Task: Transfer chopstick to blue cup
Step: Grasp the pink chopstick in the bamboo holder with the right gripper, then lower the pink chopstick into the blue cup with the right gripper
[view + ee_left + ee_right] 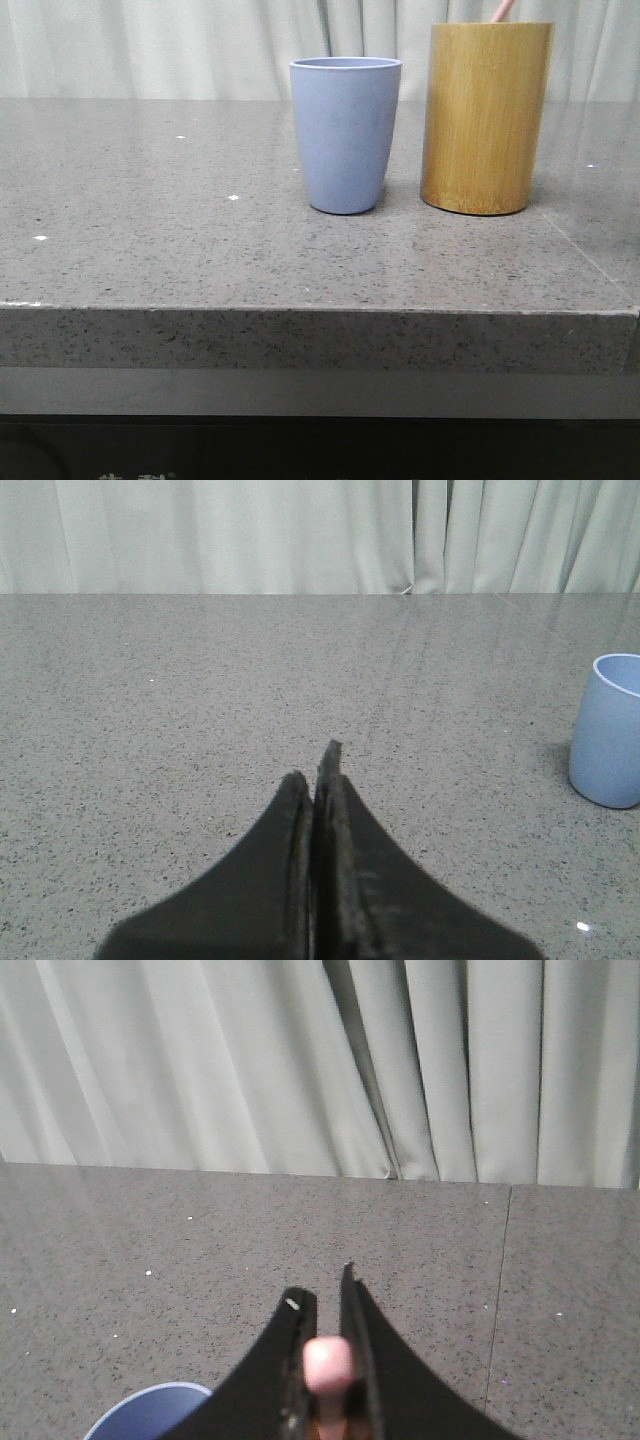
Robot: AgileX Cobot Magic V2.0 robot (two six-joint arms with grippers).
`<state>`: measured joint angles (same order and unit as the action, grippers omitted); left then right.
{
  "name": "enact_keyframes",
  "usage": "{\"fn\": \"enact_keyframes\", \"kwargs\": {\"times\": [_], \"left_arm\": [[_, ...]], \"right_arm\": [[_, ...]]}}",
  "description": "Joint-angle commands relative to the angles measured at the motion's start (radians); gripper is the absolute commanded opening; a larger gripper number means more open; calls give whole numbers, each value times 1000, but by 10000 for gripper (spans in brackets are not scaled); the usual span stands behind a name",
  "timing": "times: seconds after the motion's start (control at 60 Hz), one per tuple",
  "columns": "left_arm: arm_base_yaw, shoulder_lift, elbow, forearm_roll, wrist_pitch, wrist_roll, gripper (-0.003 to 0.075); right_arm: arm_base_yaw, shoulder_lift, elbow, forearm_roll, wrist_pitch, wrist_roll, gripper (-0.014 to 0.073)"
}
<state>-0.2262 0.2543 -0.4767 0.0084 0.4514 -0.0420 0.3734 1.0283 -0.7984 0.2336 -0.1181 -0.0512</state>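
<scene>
The pink chopstick point(502, 12) stands in the bamboo holder, so it is too early for my right gripper to release it; it moves to the blue cup's opening beside it first.
The pale blue cup point(345, 134) stands upright at mid-table, just left of a taller bamboo holder point(486, 118). The pink tip of the chopstick point(503, 10) pokes out of the holder's mouth at the top edge of the front view. In the right wrist view, my right gripper point(322, 1295) is shut on the chopstick point(329, 1363), whose rounded pink end sits between the two fingers. The blue cup's rim point(150, 1415) shows beside them. My left gripper point(312, 770) is shut with nothing in it, low over bare table, the blue cup point(607, 730) off to one side.
The grey speckled stone table point(150, 230) has its front edge near the camera and a seam point(585, 255) running along its right side. Pale curtains point(150, 45) hang behind the table.
</scene>
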Motion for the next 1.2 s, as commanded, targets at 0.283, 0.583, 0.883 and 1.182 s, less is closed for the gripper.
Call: {"fn": "enact_keyframes", "kwargs": {"times": [0.283,0.583,0.883,1.182], "left_arm": [[4,10,-28,-8,-81,-2,-19],[4,10,-28,-8,-79,-2,-19],[4,10,-28,-8,-79,-2,-19],[4,10,-28,-8,-79,-2,-19]], "right_arm": [[1,-24,-321,-92,254,-3,-73],[1,-20,-579,-117,558,-3,-71],[47,117,-630,-54,616,-3,-71],[144,296,-630,-54,519,-3,-71]]}}
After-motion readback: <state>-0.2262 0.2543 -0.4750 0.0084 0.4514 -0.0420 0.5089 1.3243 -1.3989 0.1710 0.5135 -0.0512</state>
